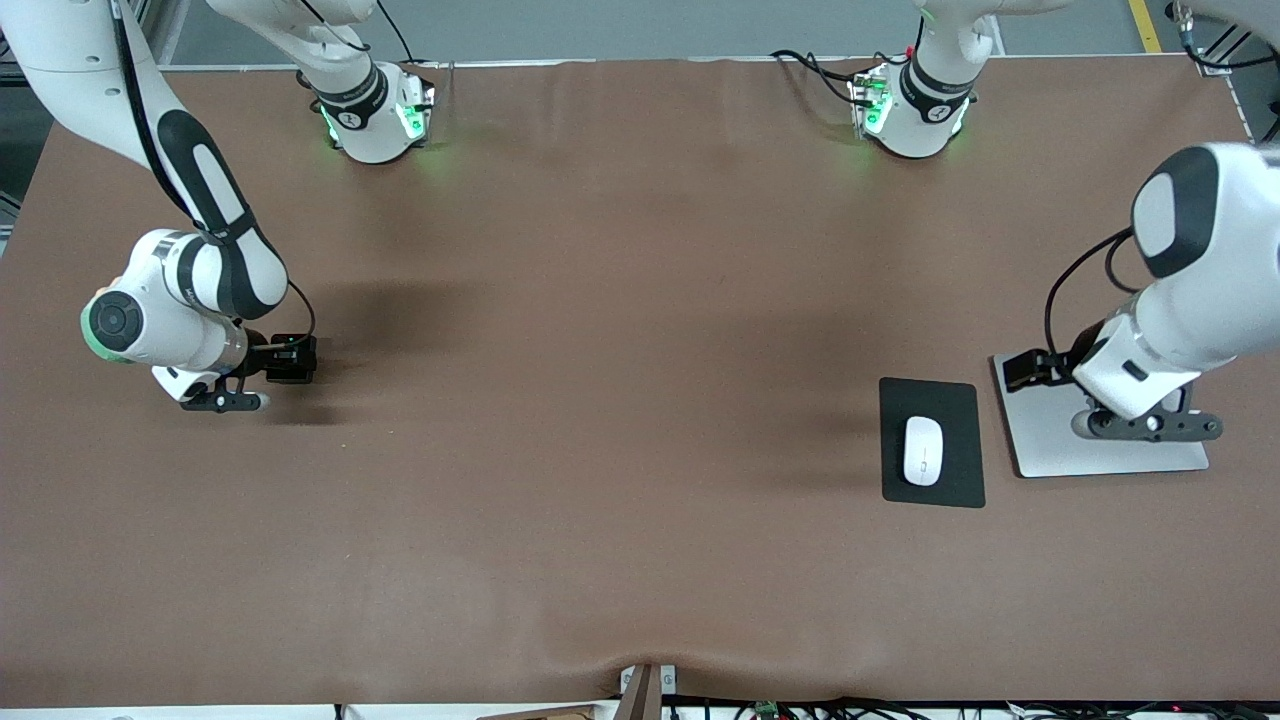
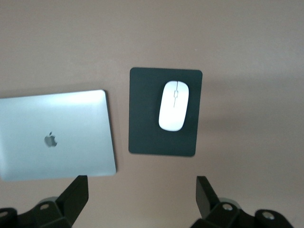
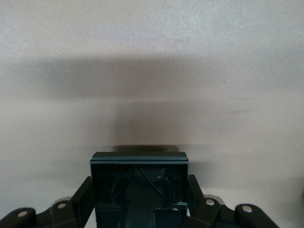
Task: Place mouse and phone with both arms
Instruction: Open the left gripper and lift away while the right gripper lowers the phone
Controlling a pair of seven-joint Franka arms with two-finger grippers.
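My right gripper should open now, because the phone's lower edge (image 3: 139, 156) is over the table in the right wrist view and the phone would lie there.
The white mouse (image 1: 922, 450) lies on a dark-grey pad (image 1: 940, 400) toward the left arm's end of the table. It also shows in the left wrist view (image 2: 174, 105), on the pad (image 2: 142, 118). My left gripper (image 1: 1030, 368) is open and empty, up over the corner of a silver laptop beside the pad; its open gap shows in the left wrist view (image 2: 142, 190). My right gripper (image 1: 285, 360) is shut on the black glossy phone (image 1: 295, 360), low over the table at the right arm's end. The right wrist view shows the phone (image 3: 139, 173) between the fingers (image 3: 83, 194).
A closed silver laptop (image 1: 1100, 450) lies beside the pad, toward the left arm's end; the left wrist view shows its logo side (image 2: 52, 137). The brown table cloth (image 1: 600, 400) covers the whole table. The arm bases (image 1: 375, 120) stand along the table's edge farthest from the front camera.
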